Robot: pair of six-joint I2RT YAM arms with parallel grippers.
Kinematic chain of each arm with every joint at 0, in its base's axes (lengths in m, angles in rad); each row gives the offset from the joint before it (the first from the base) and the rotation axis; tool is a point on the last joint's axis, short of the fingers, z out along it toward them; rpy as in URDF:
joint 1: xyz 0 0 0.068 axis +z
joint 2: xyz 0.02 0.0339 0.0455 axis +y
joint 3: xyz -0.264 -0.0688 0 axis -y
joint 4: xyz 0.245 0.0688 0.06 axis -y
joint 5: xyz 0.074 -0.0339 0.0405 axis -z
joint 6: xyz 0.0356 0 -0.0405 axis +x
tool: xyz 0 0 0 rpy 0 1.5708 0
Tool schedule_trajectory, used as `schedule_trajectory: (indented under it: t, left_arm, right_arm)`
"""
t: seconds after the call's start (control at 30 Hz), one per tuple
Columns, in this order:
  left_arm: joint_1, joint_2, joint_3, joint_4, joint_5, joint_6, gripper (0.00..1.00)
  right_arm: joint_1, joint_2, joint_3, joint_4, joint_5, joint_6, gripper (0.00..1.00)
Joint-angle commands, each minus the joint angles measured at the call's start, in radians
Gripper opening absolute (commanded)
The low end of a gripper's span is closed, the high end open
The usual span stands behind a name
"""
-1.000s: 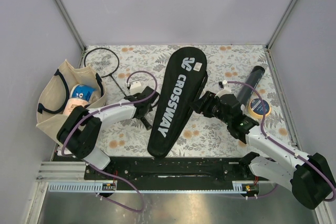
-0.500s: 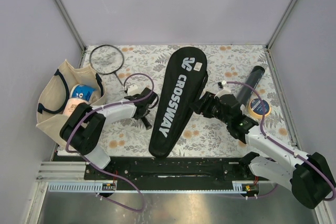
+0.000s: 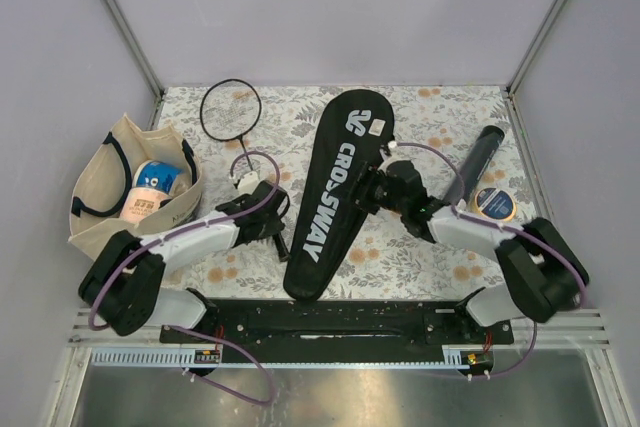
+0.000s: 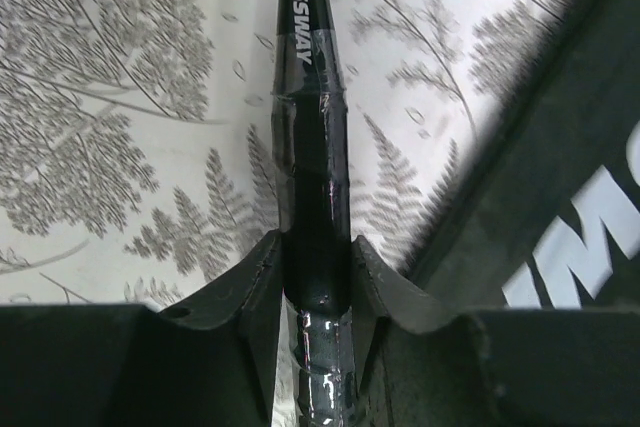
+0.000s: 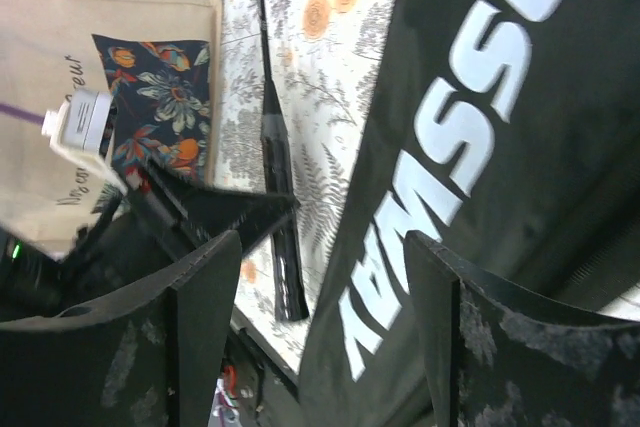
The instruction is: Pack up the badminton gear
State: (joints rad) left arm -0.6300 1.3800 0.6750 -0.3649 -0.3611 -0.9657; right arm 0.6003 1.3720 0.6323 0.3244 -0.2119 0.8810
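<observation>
I will next grab the thin black racquet by its handle's shaft end (image 5: 272, 115) with my right gripper, so the racquet's head stays free to enter the cover.
One thin black racquet lies on the floral cloth, its head (image 3: 230, 109) at the far left. My left gripper (image 3: 272, 219) is shut on its wrapped handle (image 4: 312, 197), next to the left edge of the black "CROSSWAY" cover (image 3: 335, 197). In the left wrist view the gripper (image 4: 315, 247) pinches the handle, with the cover (image 4: 560, 177) at the right. My right gripper (image 3: 368, 190) is open at the cover's right side. In the right wrist view it (image 5: 320, 247) straddles the cover's edge (image 5: 480, 147), with the racquet handle (image 5: 280, 237) beyond. The black tube (image 3: 478, 152) lies at the right. No shuttlecocks or second racquet show.
A beige tote bag (image 3: 105, 217) with dark handles sits at the left edge and holds a blue, white and peach item. It also shows in the right wrist view (image 5: 100, 97). A tape roll with a blue centre (image 3: 493, 203) lies near the tube. Grey walls close in the table.
The left gripper has swung the racquet, so its head moved right along the far edge. The right gripper has moved left onto the cover's right side.
</observation>
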Motion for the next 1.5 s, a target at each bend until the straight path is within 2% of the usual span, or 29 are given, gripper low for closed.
schedule_trajectory:
  t: [0.0,0.23,0.37,0.57,0.83,1.2,1.37,1.47]
  left_arm:
    - [-0.046,-0.139,-0.035,0.035,0.090,-0.021,0.00]
    - [-0.076,-0.337,-0.144,0.027,0.139,-0.099,0.00]
    - [-0.079,-0.432,-0.190,0.027,0.137,-0.123,0.00]
    - [-0.079,-0.469,-0.224,0.047,0.163,-0.113,0.00]
    - [-0.106,-0.498,-0.252,0.049,0.177,-0.120,0.00]
    - [-0.134,-0.549,-0.269,0.040,0.169,-0.105,0.00]
    - [-0.151,-0.553,-0.264,0.027,0.159,-0.097,0.00]
    - [-0.158,-0.556,-0.259,0.027,0.156,-0.096,0.00]
  right_arm:
    - [0.048,0.163,0.127,0.208,-0.096,0.120,0.76]
    - [0.142,0.412,0.247,0.347,-0.107,0.237,0.77]
    - [0.184,0.519,0.316,0.360,-0.118,0.254,0.75]
    - [0.222,0.627,0.414,0.366,-0.142,0.250,0.70]
    - [0.260,0.705,0.529,0.275,-0.155,0.211,0.65]
    - [0.276,0.717,0.550,0.222,-0.150,0.194,0.56]
    - [0.279,0.707,0.553,0.194,-0.147,0.177,0.44]
    - [0.279,0.707,0.549,0.208,-0.152,0.185,0.32]
